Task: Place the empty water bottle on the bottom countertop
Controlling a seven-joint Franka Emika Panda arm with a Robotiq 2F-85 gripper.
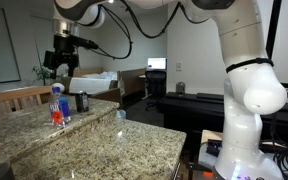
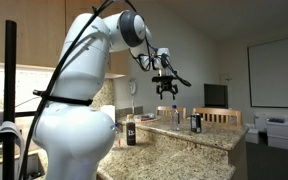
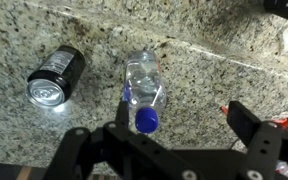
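I should next grip the empty water bottle from above by its blue cap, so the bottle's base stays free to stand on the bottom countertop.
The water bottle (image 1: 57,105) stands upright on the raised granite ledge (image 1: 24,128), with its blue cap up and its red band near the base. It also shows in the other exterior view (image 2: 176,117). In the wrist view I look down on its cap and clear body (image 3: 144,85). My gripper (image 1: 59,55) (image 2: 165,88) hangs above the bottle, apart from it. Its jaws (image 3: 182,122) are open and empty, and the bottle cap sits near the left finger. The bottom countertop (image 1: 109,152) lies lower, in front of the ledge.
A short dark can (image 1: 81,102) (image 2: 195,122) stands next to the bottle (image 3: 56,78). A dark bottle (image 2: 131,130) stands on the counter nearer the robot. A small cup (image 1: 121,114) sits at the ledge's end. Wooden chairs (image 1: 14,97) stand behind the ledge.
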